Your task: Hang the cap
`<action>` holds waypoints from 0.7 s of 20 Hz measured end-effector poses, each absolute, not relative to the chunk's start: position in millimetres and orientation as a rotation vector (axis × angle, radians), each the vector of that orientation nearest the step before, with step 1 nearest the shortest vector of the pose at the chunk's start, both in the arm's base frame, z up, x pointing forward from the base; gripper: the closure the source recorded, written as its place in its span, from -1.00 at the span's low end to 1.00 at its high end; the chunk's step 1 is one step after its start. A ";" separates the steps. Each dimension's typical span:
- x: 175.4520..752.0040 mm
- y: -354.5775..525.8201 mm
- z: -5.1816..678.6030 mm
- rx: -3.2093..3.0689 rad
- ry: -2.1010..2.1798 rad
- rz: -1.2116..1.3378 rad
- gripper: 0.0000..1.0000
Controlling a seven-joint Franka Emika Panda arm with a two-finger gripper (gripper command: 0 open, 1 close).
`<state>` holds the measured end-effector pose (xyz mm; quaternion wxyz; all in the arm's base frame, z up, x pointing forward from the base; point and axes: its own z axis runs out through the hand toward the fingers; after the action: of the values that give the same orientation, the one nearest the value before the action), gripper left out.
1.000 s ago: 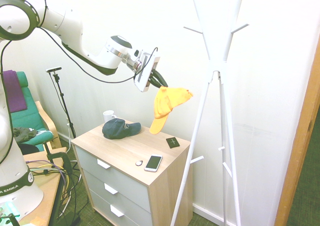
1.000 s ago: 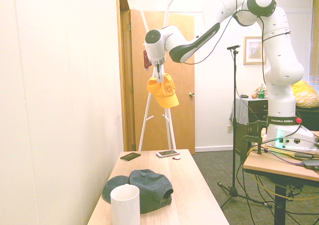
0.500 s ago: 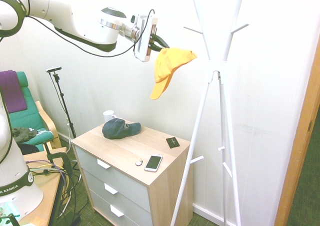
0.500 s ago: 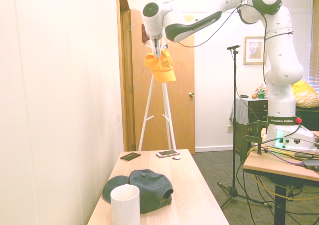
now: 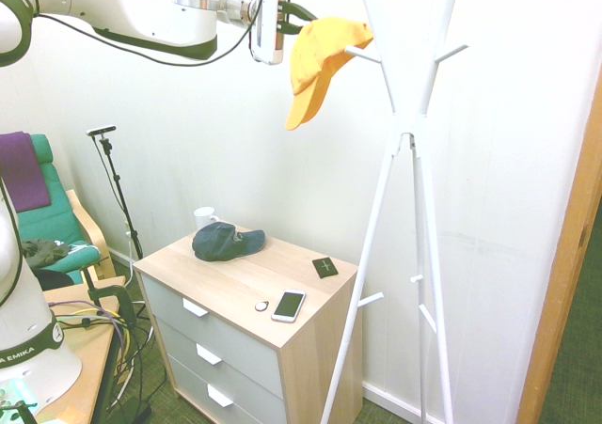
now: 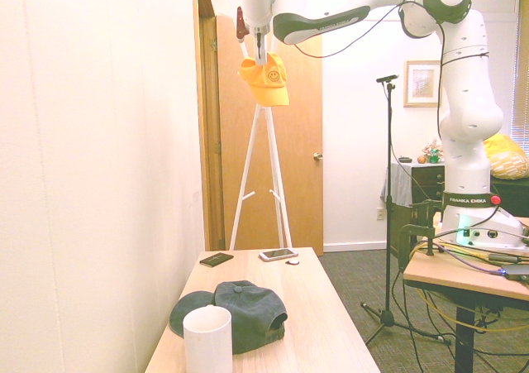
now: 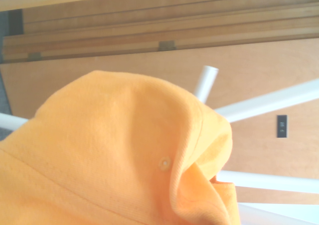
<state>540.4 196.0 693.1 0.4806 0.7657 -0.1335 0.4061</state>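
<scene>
The white peg tip (image 7: pixel 209 73) is outside the cap's edge (image 7: pixel 192 103), so the cap would fall if I opened now. My gripper should keep holding the cap until it is on the peg.
The orange-yellow cap (image 5: pixel 318 59) hangs high in the air from my gripper (image 5: pixel 299 12), which is shut on its crown, brim pointing down. The cap's right edge touches or overlaps a side peg (image 5: pixel 363 54) of the white coat stand (image 5: pixel 406 133). From the other side the cap (image 6: pixel 265 77), with a smiley face on it, hangs in front of the stand's top (image 6: pixel 263 117). Up close the cap's fabric (image 7: pixel 114 155) fills the wrist view, with a white peg tip (image 7: pixel 205 81) just behind it.
A wooden dresser (image 5: pixel 254 292) below holds a dark navy cap (image 5: pixel 226 241), a white mug (image 5: pixel 205 217), a phone (image 5: pixel 289 306), a small black item (image 5: pixel 325 267) and a small round thing (image 5: pixel 261 306). A wooden door (image 6: pixel 289 141) stands behind the stand. A green chair (image 5: pixel 52 222) is at left.
My gripper has carried the cap steadily upward and toward the coat stand, from just above the dresser's height range to the level of the upper peg, where it now meets the peg.
</scene>
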 end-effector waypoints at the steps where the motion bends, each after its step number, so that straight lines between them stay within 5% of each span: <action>1: 539.4 193.6 701.7 1.863 -0.335 0.996 1.00; 14: 547.1 152.2 700.8 1.890 -0.414 0.963 1.00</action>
<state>547.1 152.2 700.8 0.4706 0.7717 -0.1690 0.3931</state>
